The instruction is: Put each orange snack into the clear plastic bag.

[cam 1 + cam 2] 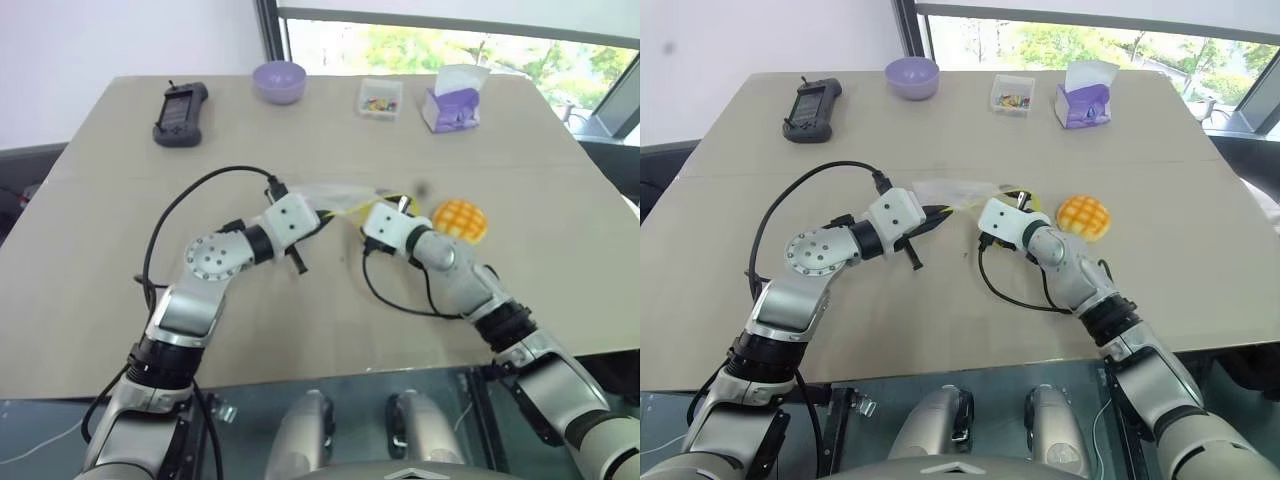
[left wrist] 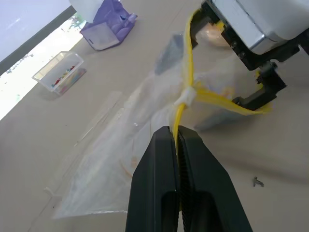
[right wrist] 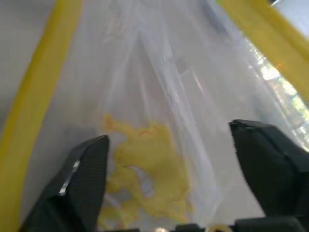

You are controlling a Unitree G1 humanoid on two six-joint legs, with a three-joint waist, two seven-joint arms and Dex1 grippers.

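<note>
I need to grab the orange snack with my right gripper next, since the bag's yellow seal strip already stands out in an open loop. The bag's clear film is hanging loose and wrinkled.
The orange snack, a round bun with a criss-cross top, lies on the tan table just right of my right wrist, outside the bag. The clear plastic bag lies crinkled at the table's middle. Its yellow seal strip is pulled into an open loop. My left gripper is shut on that strip. My right gripper is open, its fingers reaching into the bag's mouth with nothing held. A yellow-orange smear shows on the plastic between them; what it is I cannot tell.
Along the far edge stand a black handheld device, a purple bowl, a small clear box of coloured bits and a purple tissue pack. A black cable loops beside my left arm.
</note>
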